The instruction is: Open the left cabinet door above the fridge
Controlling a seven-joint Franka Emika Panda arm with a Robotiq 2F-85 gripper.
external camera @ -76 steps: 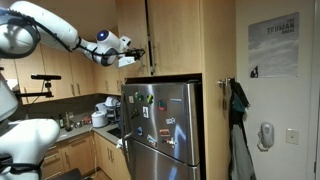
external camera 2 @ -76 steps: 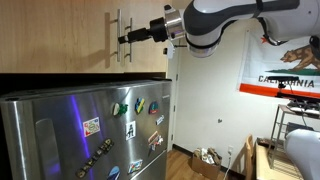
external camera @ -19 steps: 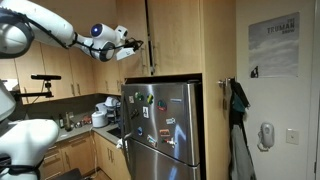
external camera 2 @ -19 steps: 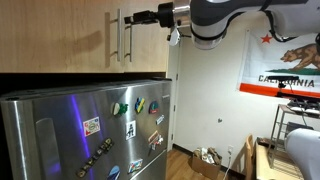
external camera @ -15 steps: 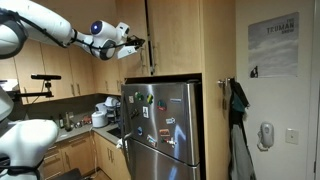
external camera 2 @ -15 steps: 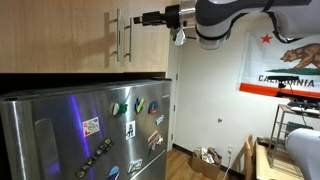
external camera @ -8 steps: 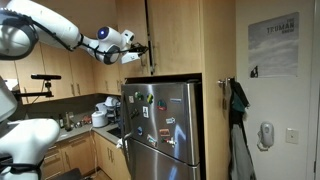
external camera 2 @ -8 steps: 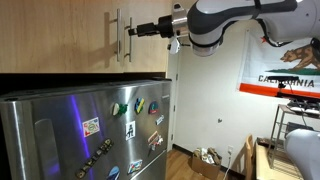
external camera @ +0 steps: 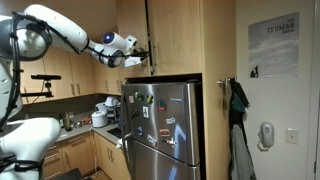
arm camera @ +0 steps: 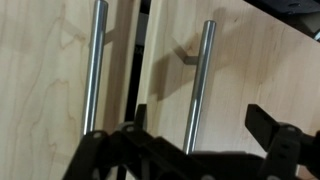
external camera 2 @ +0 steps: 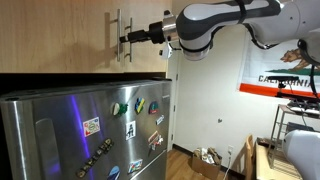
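Note:
My fingers stop short in depth, so my gripper should move about 3 cm outward and about 3 cm down before it closes on the bar (arm camera: 197,102) between my fingers.
The left cabinet door (external camera: 132,30) is a narrow light-wood panel above the stainless fridge (external camera: 165,120); both also show in an exterior view, the door (external camera 2: 60,35) and the fridge (external camera 2: 80,130). Two slim metal bar handles flank the seam between it and the wider door (external camera: 175,35). My gripper (external camera: 149,57) (external camera 2: 124,40) is at that seam. In the wrist view the gripper (arm camera: 200,122) is open, and its jaws straddle the bar handle (arm camera: 203,70) right of the seam. The other handle (arm camera: 93,60) is outside the jaws. The straddled handle belongs to the door right of the seam in the wrist view. Both doors look shut.
A tall wood panel (external camera: 218,90) stands beside the fridge, then a wall with a hanging bag (external camera: 238,100). Kitchen counters with clutter (external camera: 85,118) and more cabinets lie on the arm's side. A wall with a flag (external camera 2: 285,70) is behind the arm.
The gripper was slightly higher and farther back from the handles a second ago. It has descended slightly and moved in to the seam, with its jaws now around a handle.

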